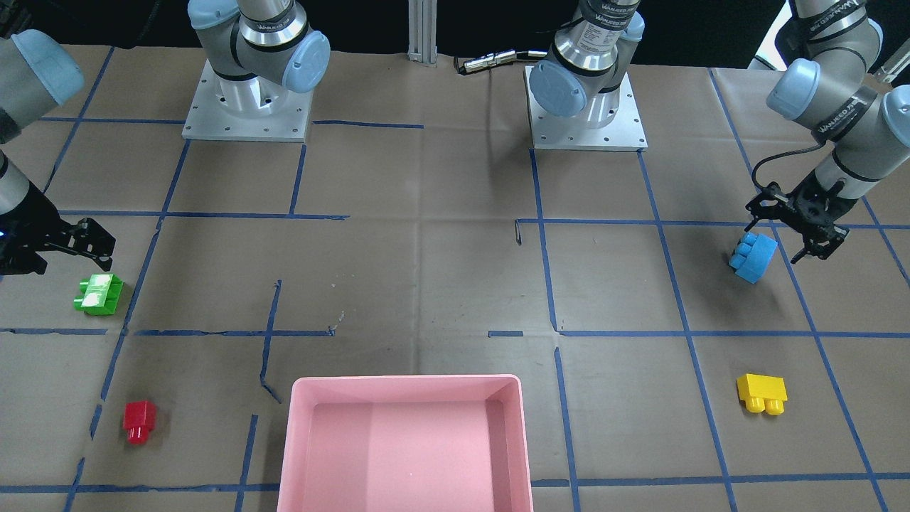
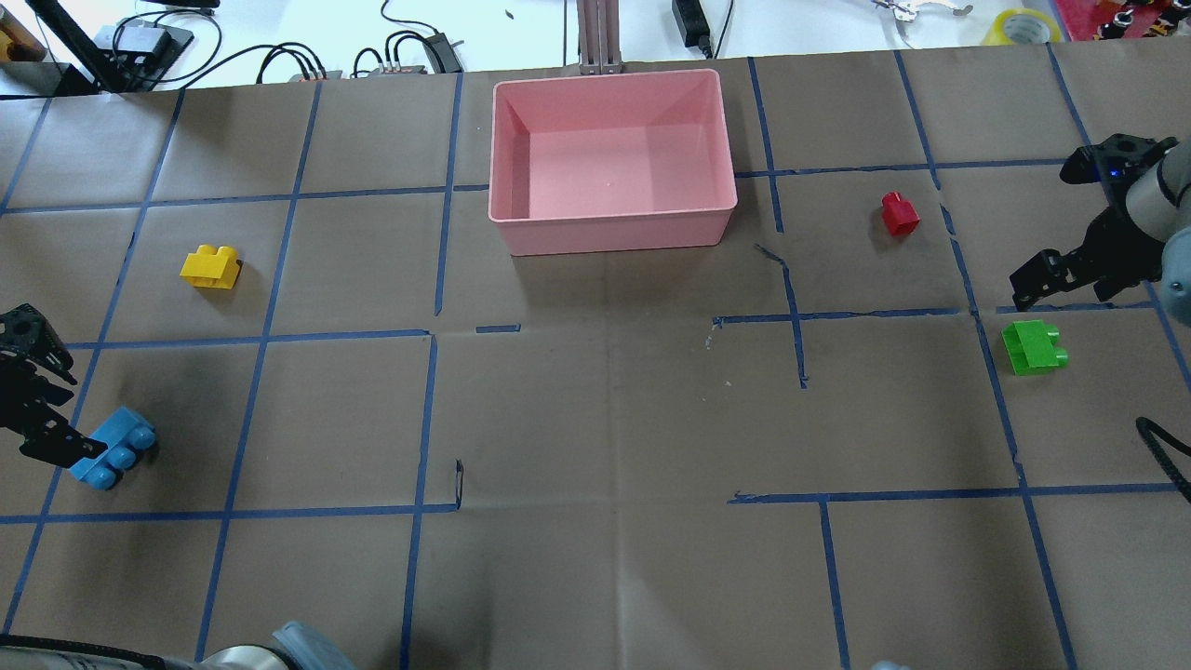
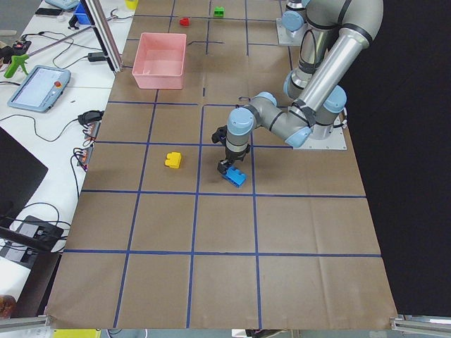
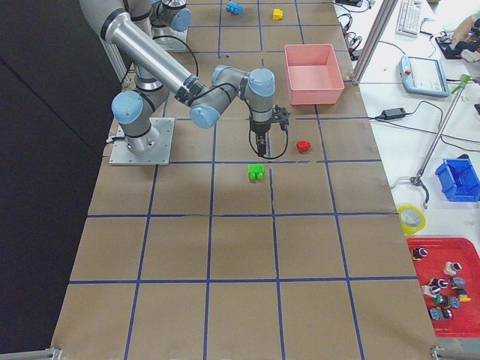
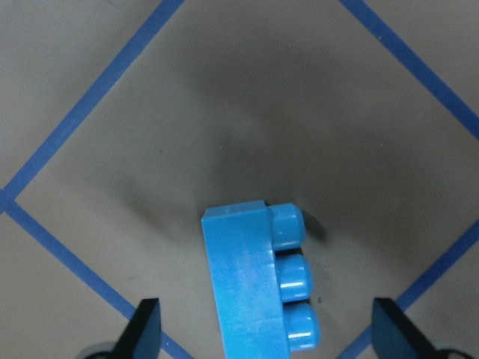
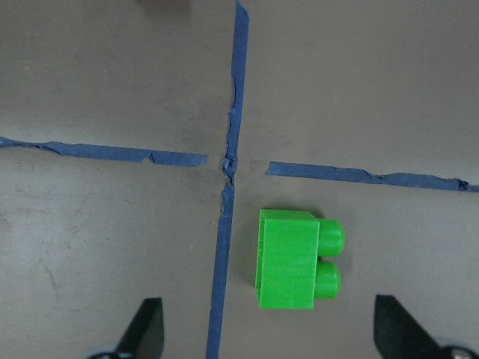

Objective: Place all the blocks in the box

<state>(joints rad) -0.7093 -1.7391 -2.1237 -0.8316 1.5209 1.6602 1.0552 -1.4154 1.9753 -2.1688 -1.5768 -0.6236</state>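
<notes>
The left gripper grabs the blue brick across its long studded body [image 1: 752, 257] [image 5: 251, 280] next, to put it into the pink box.
The pink box [image 1: 405, 381] stands empty; in the overhead view its wall [image 2: 609, 233] is at the far middle. The blue brick [image 2: 112, 447] lies on its side on the table. My left gripper [image 2: 42, 395] hangs open over it, and in the left wrist view the blue brick [image 5: 254, 292] shows between the fingertips [image 5: 146, 329]. My right gripper [image 2: 1061, 270] is open and empty just above the green brick [image 2: 1031, 346], which sits between its fingers in the right wrist view [image 6: 296, 258]. The yellow brick [image 2: 209, 268] and the red brick [image 2: 899, 214] lie apart on the table.
Brown paper with a blue tape grid [image 2: 433, 335] covers the table. The two arm bases [image 1: 247, 107] [image 1: 586, 107] stand at the robot's edge. Cables and devices [image 2: 307, 60] lie beyond the far edge behind the box.
</notes>
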